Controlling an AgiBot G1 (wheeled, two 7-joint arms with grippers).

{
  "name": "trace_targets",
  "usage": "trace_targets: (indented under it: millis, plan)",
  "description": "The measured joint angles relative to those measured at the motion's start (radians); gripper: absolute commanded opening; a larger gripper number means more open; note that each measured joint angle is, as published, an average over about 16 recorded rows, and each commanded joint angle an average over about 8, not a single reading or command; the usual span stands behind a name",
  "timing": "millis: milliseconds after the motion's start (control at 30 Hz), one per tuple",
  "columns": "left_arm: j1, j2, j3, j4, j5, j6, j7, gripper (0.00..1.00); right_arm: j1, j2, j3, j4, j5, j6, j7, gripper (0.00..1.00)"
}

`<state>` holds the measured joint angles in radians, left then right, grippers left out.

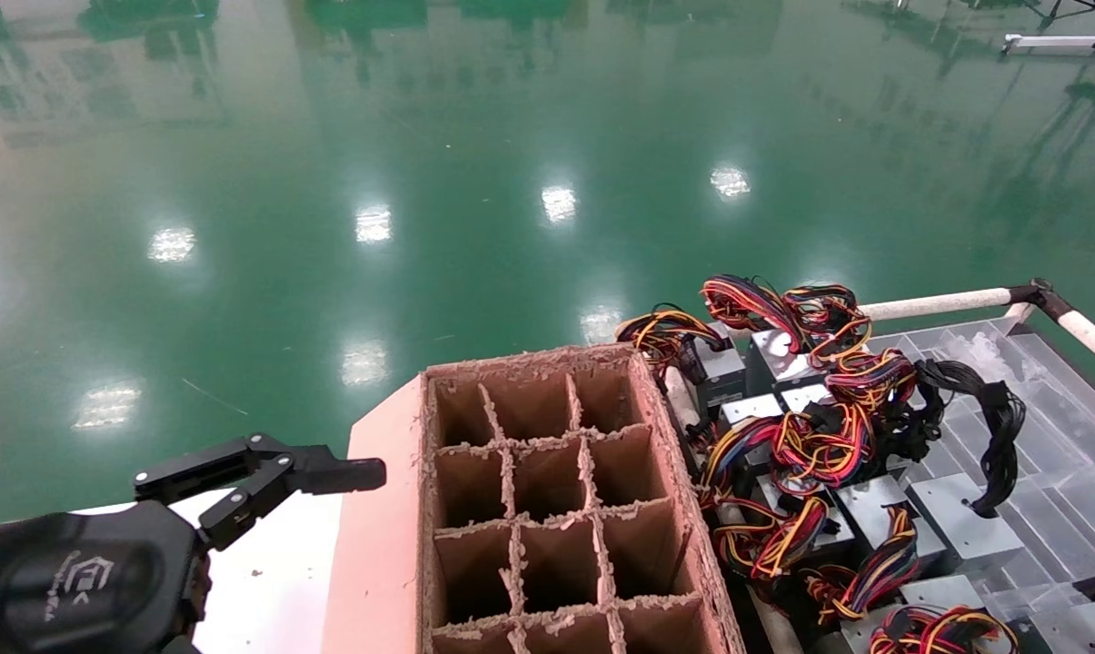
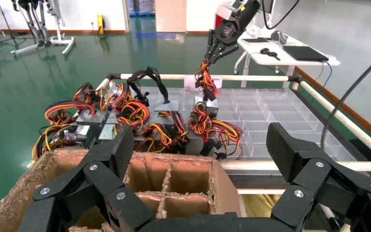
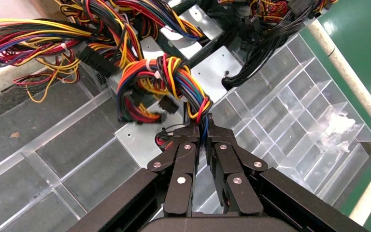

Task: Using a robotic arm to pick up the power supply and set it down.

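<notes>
My right gripper is ready to release the power supply: the silver-grey box (image 3: pixel 137 145) sits square to the dividers of the clear tray, so the power supply would stay there.
My right gripper (image 3: pixel 202 126) is shut on the red, orange, yellow and blue wire bundle (image 3: pixel 174 77) of the power supply. Its silver-grey box (image 3: pixel 137 145) lies just beyond the fingertips over the clear tray (image 3: pixel 290 121). From the left wrist view, the right arm (image 2: pixel 232 24) reaches down from above and pinches the wires (image 2: pixel 206 82), with the box (image 2: pixel 207 105) below them. I cannot tell whether the box is clear of the tray. My left gripper (image 1: pixel 265 477) (image 2: pixel 202 145) hovers open and empty beside the cardboard box (image 1: pixel 379 527). The right gripper does not show in the head view.
Several other power supplies with coloured wires (image 1: pixel 811 436) crowd the tray's left part. One has all-black cables (image 1: pixel 1001 427). The cardboard box (image 2: pixel 227 188) is split into open cells. White rails (image 1: pixel 938 302) border the clear tray (image 1: pixel 1056 427), which has bare compartments on the right.
</notes>
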<state>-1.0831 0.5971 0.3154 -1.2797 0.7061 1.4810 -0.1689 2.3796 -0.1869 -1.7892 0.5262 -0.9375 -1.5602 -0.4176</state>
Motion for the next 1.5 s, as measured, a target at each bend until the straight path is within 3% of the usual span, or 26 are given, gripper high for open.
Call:
trace_targets:
  millis: [400, 833, 1067, 1500]
  plan:
    - [0.000, 0.000, 0.000, 0.000, 0.000, 0.000, 0.000, 1.00, -0.012, 0.003, 0.002, 0.001, 0.042, -0.005, 0.017, 1.00]
    - [0.000, 0.000, 0.000, 0.001, 0.000, 0.000, 0.000, 1.00, -0.127, 0.059, 0.038, 0.092, 0.299, -0.022, 0.133, 1.00]
    - [0.000, 0.000, 0.001, 0.001, 0.000, 0.000, 0.001, 1.00, -0.250, 0.036, 0.149, 0.163, 0.354, -0.009, 0.189, 1.00]
    - [-0.001, 0.000, 0.001, 0.001, -0.001, 0.000, 0.001, 1.00, -0.502, -0.074, 0.473, 0.305, 0.319, 0.008, 0.288, 1.00]
